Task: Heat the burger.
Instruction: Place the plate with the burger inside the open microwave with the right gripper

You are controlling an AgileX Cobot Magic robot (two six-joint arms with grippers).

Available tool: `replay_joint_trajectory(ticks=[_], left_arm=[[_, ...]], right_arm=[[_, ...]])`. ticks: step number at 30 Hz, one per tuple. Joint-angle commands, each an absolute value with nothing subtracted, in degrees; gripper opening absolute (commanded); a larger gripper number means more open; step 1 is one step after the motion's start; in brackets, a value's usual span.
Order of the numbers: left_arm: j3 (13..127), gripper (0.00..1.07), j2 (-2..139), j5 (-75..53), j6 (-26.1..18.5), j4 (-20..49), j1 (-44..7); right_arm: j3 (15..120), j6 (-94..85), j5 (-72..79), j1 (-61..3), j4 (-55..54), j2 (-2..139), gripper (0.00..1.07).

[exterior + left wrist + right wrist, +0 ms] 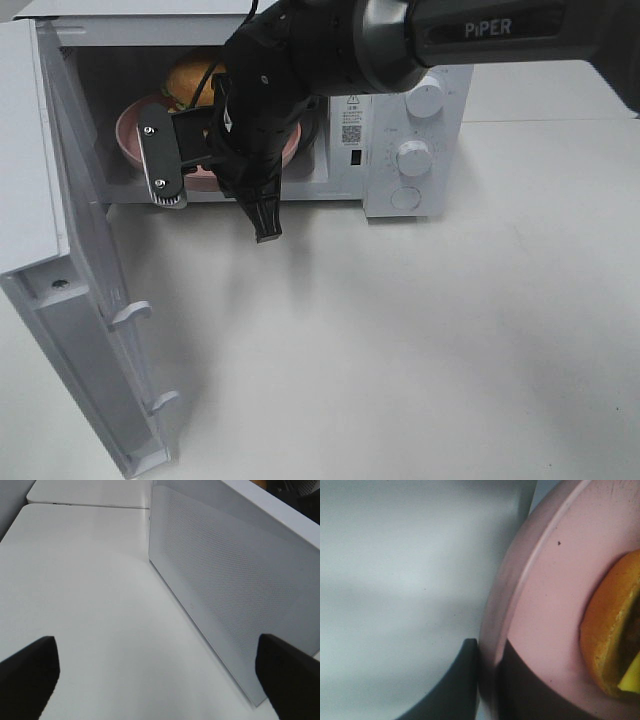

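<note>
The pink plate's near rim juts over the microwave's front edge. My right gripper moves the plate deeper inside next, before it releases the plate.
The burger (190, 76), with a golden-brown bun, sits on a round pink plate (128, 132) inside the open microwave (345, 165). My right arm reaches across into the cavity from the right. In the right wrist view my right gripper (492, 682) is shut on the rim of the pink plate (545, 580), one dark finger under it and one over it. The burger's (605, 635) bun and yellow cheese lie just beyond. In the exterior view my right gripper (212, 165) is mostly hidden by the wrist. My left gripper (160, 680) is open with nothing between its fingers, over the white tabletop.
The microwave door (70, 300) hangs wide open to the left, reaching toward the table's front. Its white dotted face (225, 580) stands close beside my left gripper. Knobs (413, 157) are on the microwave's right panel. The white table (420, 340) spreads in front.
</note>
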State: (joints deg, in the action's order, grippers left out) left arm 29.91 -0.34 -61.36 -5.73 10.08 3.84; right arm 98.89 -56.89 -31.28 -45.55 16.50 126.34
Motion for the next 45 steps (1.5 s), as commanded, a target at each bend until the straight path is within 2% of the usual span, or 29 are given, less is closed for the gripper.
replay_joint_trajectory(ticks=[1,17,45], left_arm=[[29.7,1.00,-1.4,-61.6,-5.9,10.3,3.9],[29.7,1.00,-1.4,-61.6,-5.9,10.3,3.9],[29.7,1.00,-1.4,-61.6,-5.9,10.3,3.9]], right_arm=[[101.5,-55.8,-29.2,-44.8,19.0,126.7,0.00],[112.2,-51.4,-30.9,-44.2,20.9,133.4,0.02],[112.2,-51.4,-25.2,-42.5,22.8,134.4,0.06]])
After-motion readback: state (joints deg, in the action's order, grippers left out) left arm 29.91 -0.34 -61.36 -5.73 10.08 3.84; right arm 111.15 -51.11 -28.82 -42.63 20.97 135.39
